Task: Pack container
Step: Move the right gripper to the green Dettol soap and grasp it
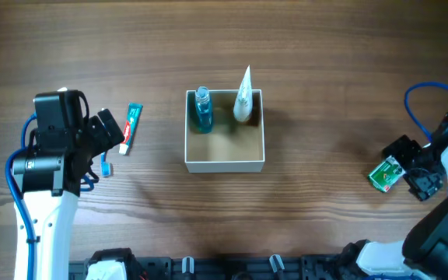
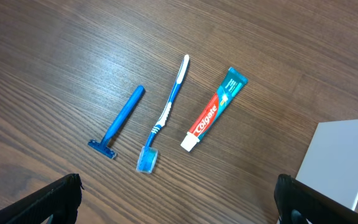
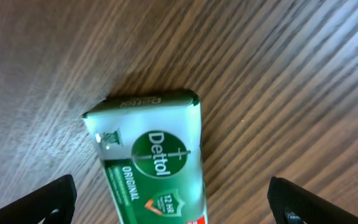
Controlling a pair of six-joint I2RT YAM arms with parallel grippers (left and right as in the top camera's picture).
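I should move my right gripper about 4 cm across toward the soap first and then close it on the soap, because its fingers aren't around the Dettol soap [image 1: 386, 174] [image 3: 156, 173] yet and would miss it now.
The container [image 1: 225, 162], a square white-walled cardboard box with a tan inside, stands mid-table. A blue bottle [image 1: 202, 110] and a white tube [image 1: 243, 97] stand inside it along the far wall. Its white corner shows in the left wrist view [image 2: 337, 162]. My left gripper [image 2: 178, 202] is open above a blue razor [image 2: 119, 122], a blue toothbrush [image 2: 166, 113] and a Colgate toothpaste tube [image 2: 214, 111] lying on the table; the toothpaste also shows overhead [image 1: 131, 127]. My right gripper [image 3: 173, 202] is open, its fingers close to but not yet around a green Dettol soap bar [image 3: 151, 158] lying on the table, also in the overhead view [image 1: 386, 174].
The wooden table [image 1: 325, 93] spreads around the box. A blue cable [image 1: 426, 89] loops above the right arm. A black rail [image 1: 224, 268] runs along the front edge.
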